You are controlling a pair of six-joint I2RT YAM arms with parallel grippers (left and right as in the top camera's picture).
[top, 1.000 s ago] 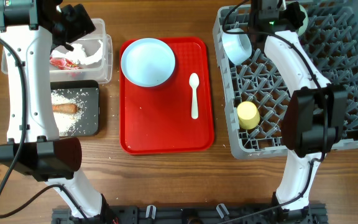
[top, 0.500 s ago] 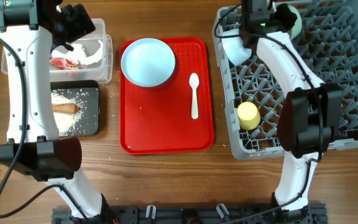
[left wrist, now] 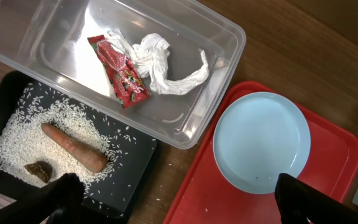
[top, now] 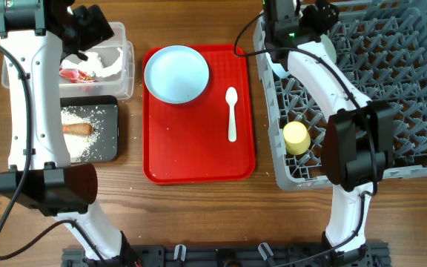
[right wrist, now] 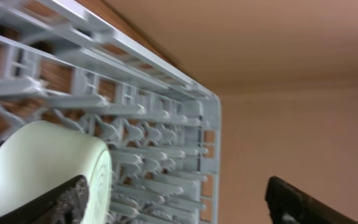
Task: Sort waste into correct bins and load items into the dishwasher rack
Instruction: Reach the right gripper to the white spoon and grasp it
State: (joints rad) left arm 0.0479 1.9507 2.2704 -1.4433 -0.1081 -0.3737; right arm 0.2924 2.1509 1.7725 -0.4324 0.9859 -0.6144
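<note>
I should load the spoon into the dishwasher rack, so next I need to grab the white spoon's handle [top: 232, 117] with my right gripper, just below the spoon's bowl end, with my fingers across the handle's sides.
In the right wrist view the mint green bowl [right wrist: 36, 168] stands on edge among the pegs of the grey dishwasher rack [right wrist: 166, 118]. My right gripper [right wrist: 179, 202] is open, its left finger beside the bowl. Overhead, that bowl [top: 327, 50] sits at the rack's [top: 406, 89] back left, with a yellow cup [top: 296, 136] nearer the front. The light blue bowl is hidden under the right arm. My left gripper [left wrist: 182, 205] hangs open and empty over the clear tub [left wrist: 229, 37], which holds white paper [left wrist: 160, 59] and a red wrapper [left wrist: 123, 78]. The black tray [left wrist: 129, 180] holds rice, a carrot [left wrist: 73, 146] and a brown lump [left wrist: 37, 171].
A red serving tray [top: 199, 148] lies mid-table with the pale blue plate [top: 176, 73] and a white spoon [top: 231, 111] on it. The right arm reaches across the rack's left side. Stray rice grains dot the wood beside the black tray [top: 102, 133].
My right gripper has opened and let go of the mint green bowl. The right arm swung left along the rack's back edge, and now covers the light blue bowl. The left arm stayed still.
</note>
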